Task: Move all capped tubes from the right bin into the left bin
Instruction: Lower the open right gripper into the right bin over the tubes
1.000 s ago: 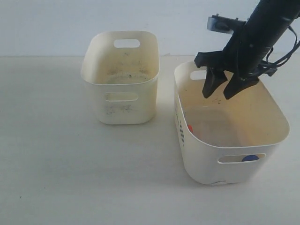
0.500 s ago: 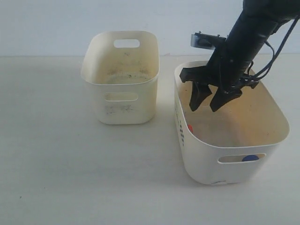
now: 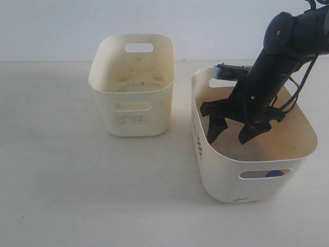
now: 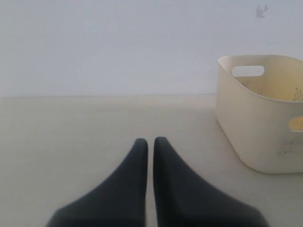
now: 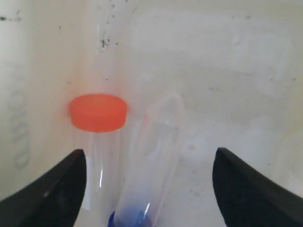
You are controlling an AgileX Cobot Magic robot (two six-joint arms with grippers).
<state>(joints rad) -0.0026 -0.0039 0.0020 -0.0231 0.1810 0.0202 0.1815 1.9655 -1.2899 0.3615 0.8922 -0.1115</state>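
Note:
It isn't time to close yet: my fingers are above the clear tube and don't reach its sides. My right gripper should go lower first, then close on the clear tube.
My right gripper (image 3: 230, 134) reaches down inside the right bin (image 3: 257, 177), the larger cream tub, with its jaws spread wide and nothing held. In the right wrist view the open gripper (image 5: 149, 165) frames two capped tubes on the bin floor: one with an orange-red cap (image 5: 98, 112) and a clear one (image 5: 154, 156) with a blue cap at its near end. Another blue cap (image 3: 274, 174) shows through the bin's front handle slot. The left bin (image 3: 132, 87), smaller and smudged, stands to the left. My left gripper (image 4: 150, 141) is shut over bare table, with the left bin (image 4: 265, 118) off to one side.
Both bins stand on a pale tabletop (image 3: 77, 180) before a white wall. The right arm (image 3: 288, 46) slants down from the upper right over the right bin's far rim. Dark lettering runs down that bin's left side (image 3: 198, 146).
The right gripper has dropped from above the right bin's rim down into the bin, shifting a little left, and its jaws have spread wider.

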